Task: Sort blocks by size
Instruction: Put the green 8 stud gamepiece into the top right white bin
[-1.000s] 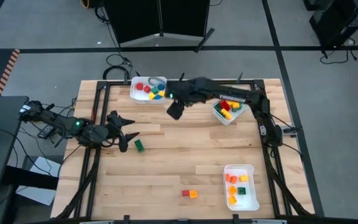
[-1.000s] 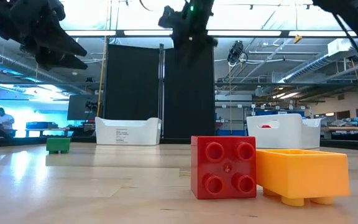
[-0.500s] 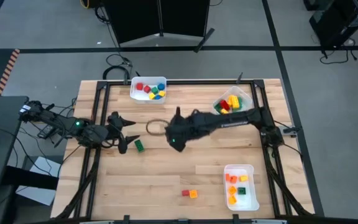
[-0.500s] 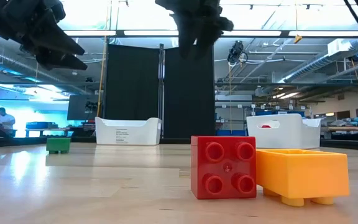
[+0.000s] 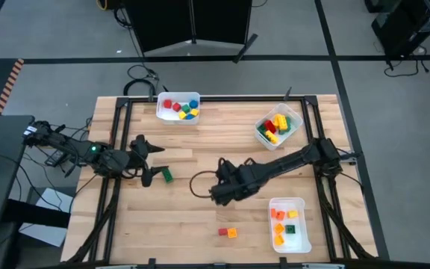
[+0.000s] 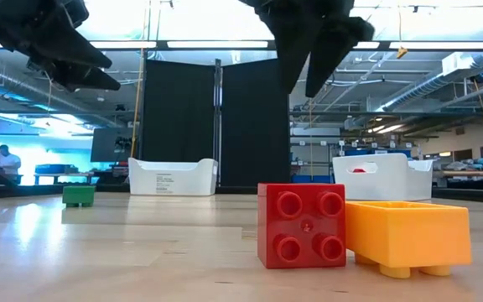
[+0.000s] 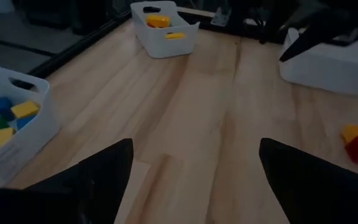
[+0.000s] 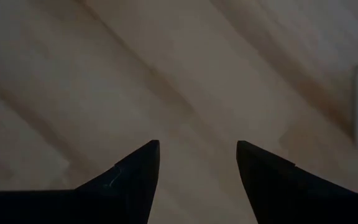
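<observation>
I need to grab the green block [image 5: 167, 175] by its long sides next with my left gripper, to sort it into the white bin with long blocks.
A green block [image 5: 167, 175] lies on the table just right of my left gripper [image 5: 151, 158], which hovers open at the left side, clear of it. A red block [image 5: 222, 232] and an orange block [image 5: 232, 233] sit side by side near the front edge; in the low view the red block [image 6: 302, 225] touches the orange block [image 6: 407, 235]. My right gripper [image 5: 216, 194] hangs open over bare wood at mid-table, pointing steeply down, with nothing between its fingers [image 8: 135, 174]. In the low view it stands high above the two blocks [image 6: 306, 80].
Three white bins hold sorted blocks: one at the far edge [image 5: 179, 107], one at the far right [image 5: 278, 127], one at the near right [image 5: 290, 224]. A cable loop [image 5: 198, 184] hangs beside the right gripper. Bare wood lies between the bins.
My right gripper has swept from beside the far bins toward the near edge, to mid-table, sinking and rolling about its wrist as it went. It stays open and carries nothing. The blocks have not moved.
</observation>
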Motion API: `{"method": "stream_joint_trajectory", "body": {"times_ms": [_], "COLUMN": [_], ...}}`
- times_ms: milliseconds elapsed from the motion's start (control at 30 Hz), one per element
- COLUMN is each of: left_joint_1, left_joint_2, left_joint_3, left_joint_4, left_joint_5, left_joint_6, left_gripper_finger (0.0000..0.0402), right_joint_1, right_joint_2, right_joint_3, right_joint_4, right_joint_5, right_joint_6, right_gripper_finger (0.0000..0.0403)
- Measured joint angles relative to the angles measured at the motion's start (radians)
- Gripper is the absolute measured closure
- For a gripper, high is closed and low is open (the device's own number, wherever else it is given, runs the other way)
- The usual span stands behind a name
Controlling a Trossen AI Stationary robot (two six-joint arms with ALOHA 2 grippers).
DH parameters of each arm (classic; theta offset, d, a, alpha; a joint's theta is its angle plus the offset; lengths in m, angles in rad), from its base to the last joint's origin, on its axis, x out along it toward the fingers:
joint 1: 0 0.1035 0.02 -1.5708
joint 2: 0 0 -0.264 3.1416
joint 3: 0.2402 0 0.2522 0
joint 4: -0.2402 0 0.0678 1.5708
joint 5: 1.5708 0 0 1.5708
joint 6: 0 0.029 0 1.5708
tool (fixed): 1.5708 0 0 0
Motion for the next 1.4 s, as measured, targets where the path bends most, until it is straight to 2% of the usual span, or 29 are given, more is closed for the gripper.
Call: {"method": "stream_joint_trajectory", "body": {"times_ms": [167, 367, 500, 700, 867, 1067, 1233, 1400], "left_joint_1": [-0.001, -0.001, -0.001, 0.0, 0.017, 0.081, 0.124, 0.13], "left_joint_2": [0.002, 0.023, 0.085, 0.23, 0.392, 0.611, 0.747, 0.843], "left_joint_3": [0.0, 0.004, 0.079, 0.184, 0.299, 0.465, 0.476, 0.471], "left_joint_4": [-0.028, -0.066, -0.225, -0.228, -0.311, -0.587, -0.712, -0.672], "left_joint_5": [0.029, 0.165, 0.239, 0.238, 0.211, 0.215, 0.276, 0.324], "left_joint_6": [0.032, 0.119, 0.226, 0.409, 0.532, 0.726, 0.91, 0.993], "left_gripper_finger": [0.0044, 0.0044, 0.0044, 0.0044, 0.0044, 0.0063, 0.0085, 0.0093], "right_joint_1": [0.053, 0.146, 0.213, 0.279, 0.3, 0.3, 0.297, 0.293], "right_joint_2": [-0.028, -0.046, -0.046, -0.046, -0.045, -0.045, -0.045, -0.045], "right_joint_3": [-0.062, -0.13, -0.145, -0.152, -0.153, -0.153, -0.153, -0.152], "right_joint_4": [0.052, 0.091, 0.124, 0.198, 0.216, 0.228, 0.247, 0.255], "right_joint_5": [-0.001, -0.034, -0.048, -0.044, -0.034, 0.0, 0.046, 0.063], "right_joint_6": [0.031, 0.041, 0.095, 0.206, 0.314, 0.397, 0.415, 0.416], "right_gripper_finger": [0.0177, 0.0178, 0.0177, 0.0178, 0.0177, 0.018, 0.018, 0.018]}}
